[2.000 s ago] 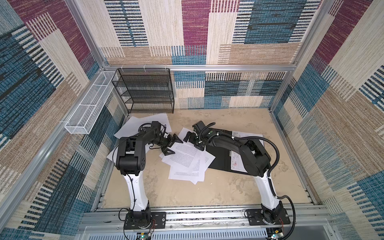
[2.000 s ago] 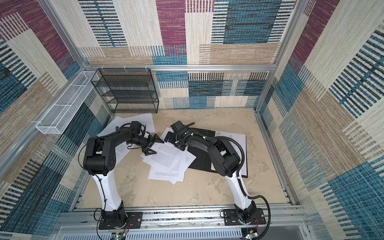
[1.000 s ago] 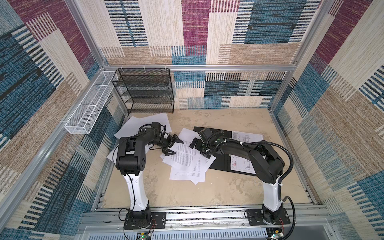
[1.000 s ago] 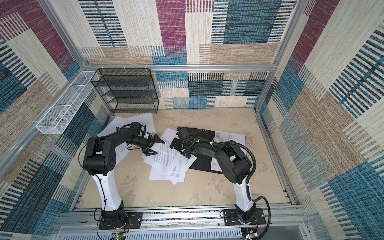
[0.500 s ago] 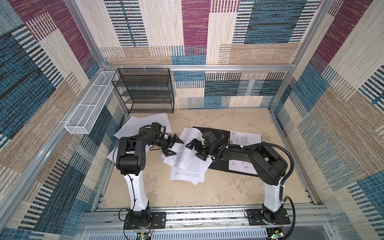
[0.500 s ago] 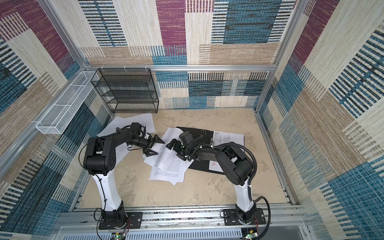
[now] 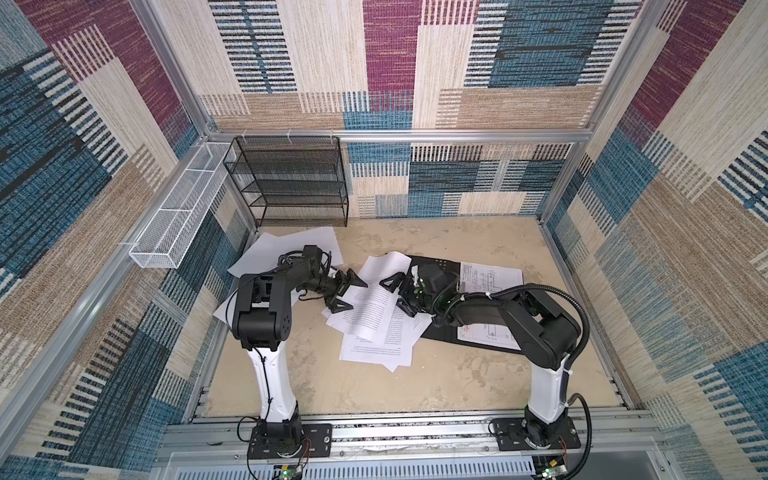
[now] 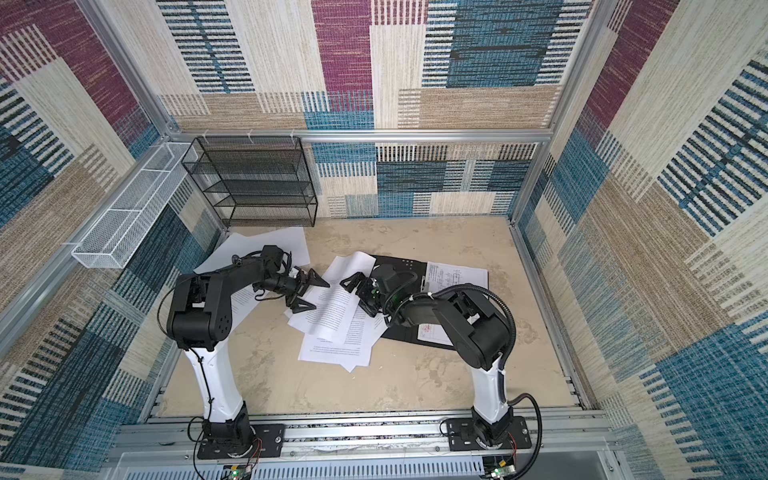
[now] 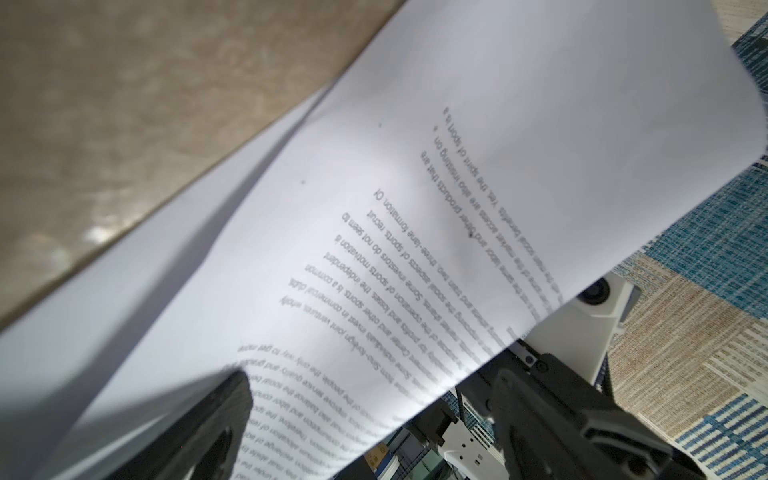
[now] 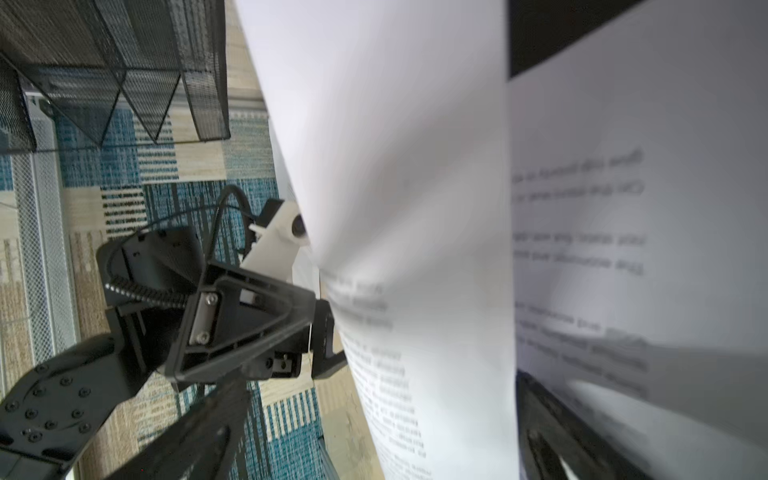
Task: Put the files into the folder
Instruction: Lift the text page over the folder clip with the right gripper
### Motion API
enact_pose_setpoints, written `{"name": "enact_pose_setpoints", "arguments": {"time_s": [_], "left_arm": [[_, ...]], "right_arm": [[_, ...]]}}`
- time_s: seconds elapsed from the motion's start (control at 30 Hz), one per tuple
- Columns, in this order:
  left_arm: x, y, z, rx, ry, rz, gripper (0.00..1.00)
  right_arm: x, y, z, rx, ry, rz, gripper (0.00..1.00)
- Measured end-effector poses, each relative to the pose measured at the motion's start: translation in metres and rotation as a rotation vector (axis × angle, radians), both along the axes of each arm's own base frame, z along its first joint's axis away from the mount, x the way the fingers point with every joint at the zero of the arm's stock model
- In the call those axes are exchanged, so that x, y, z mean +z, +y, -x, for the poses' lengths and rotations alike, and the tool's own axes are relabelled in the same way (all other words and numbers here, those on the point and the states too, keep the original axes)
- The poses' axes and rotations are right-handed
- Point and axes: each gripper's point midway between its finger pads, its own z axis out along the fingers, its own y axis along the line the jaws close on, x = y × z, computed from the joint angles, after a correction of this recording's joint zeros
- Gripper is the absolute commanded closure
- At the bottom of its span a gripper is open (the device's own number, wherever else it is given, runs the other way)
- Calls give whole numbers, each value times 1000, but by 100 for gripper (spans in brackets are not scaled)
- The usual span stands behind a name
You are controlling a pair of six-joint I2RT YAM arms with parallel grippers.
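Note:
Next, my right gripper grips the top printed sheet (image 7: 370, 297) by its folder-side edge, which leaves the sheet's opposite edge free to enter the folder.
The folder (image 7: 438, 266) (image 8: 399, 332) lies open on the floor with its black inside up, and a sheet with a drawing (image 7: 492, 280) rests on its right half. Several sheets are heaped left of it (image 7: 376, 345) (image 8: 334, 353). The top printed sheet (image 7: 370, 297) (image 8: 332, 301) bows upward between my two grippers. My left gripper (image 7: 347, 294) (image 8: 311, 294) stands open at that sheet's left edge. Facing it at the right edge is my right gripper (image 7: 398, 296) (image 8: 360, 296), open too. In both wrist views the sheet (image 9: 415, 199) (image 10: 415, 249) passes between spread fingers (image 9: 203, 432) (image 10: 557, 436).
A black wire-mesh rack (image 7: 291, 183) (image 10: 124, 62) stands at the back left, and a white mesh tray (image 7: 178, 216) hangs on the left wall. More white sheets lie behind the left arm (image 7: 291, 247) and under it (image 7: 226, 305). Patterned walls close in all round.
My right gripper has shifted a little right and toward the front, staying at the heap's top sheet, which has buckled up between the two grippers. The left gripper has barely moved.

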Motion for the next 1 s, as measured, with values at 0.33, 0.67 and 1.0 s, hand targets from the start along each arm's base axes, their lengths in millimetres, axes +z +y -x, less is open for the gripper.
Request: {"name": "enact_pose_setpoints", "arguments": {"time_s": [0.33, 0.67, 1.0], "left_arm": [[0, -2, 2, 1, 15, 19, 4], [0, -3, 4, 14, 38, 39, 5], [0, -3, 4, 19, 44, 45, 5]], "right_arm": [[6, 18, 5, 43, -27, -32, 0], [0, 1, 17, -69, 42, -36, 25], [-7, 3, 20, -105, 102, -42, 59]]}}
